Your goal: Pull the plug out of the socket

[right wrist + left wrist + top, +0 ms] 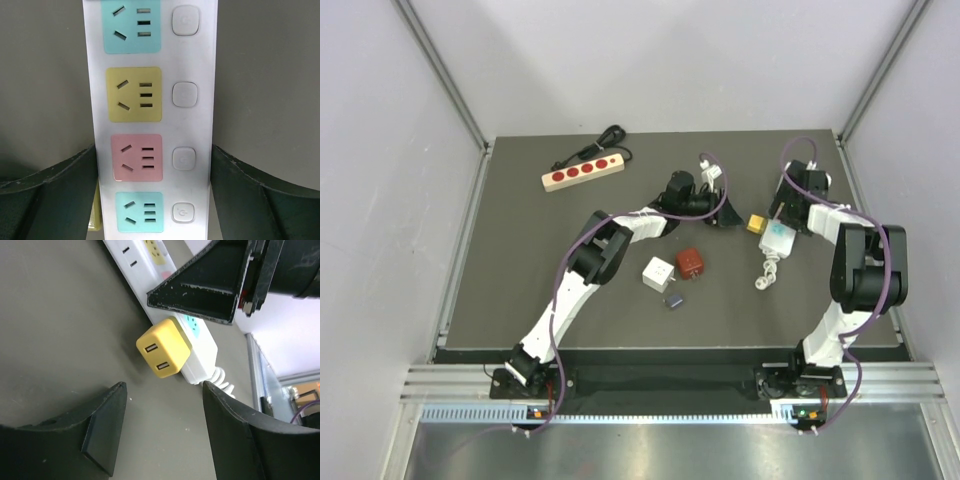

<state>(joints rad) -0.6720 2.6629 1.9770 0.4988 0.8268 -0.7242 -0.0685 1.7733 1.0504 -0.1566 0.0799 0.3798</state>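
Observation:
The robot's left gripper will next grab the yellow cube plug (756, 223) (164, 352) on two opposite sides, with the USB-slot side toward the robot.
A yellow cube plug (164, 352) with two USB slots sits against the long side of a white power strip (200, 352) on the dark table. In the top view the plug (756, 223) lies just left of the strip (778, 238). My left gripper (165, 435) is open and empty, with the plug a short way ahead of its fingertips; it also shows in the top view (725, 215). My right gripper (155, 190) is shut across the strip (150, 100), which has coloured sockets, one finger on each long edge. A sliver of the plug (95, 212) shows by its left finger.
A white coiled cord (767, 272) trails from the strip's near end. A white adapter (658, 272), a red cube (691, 262) and a small dark block (674, 301) lie mid-table. A wooden strip with red sockets (582, 172) lies at the back left.

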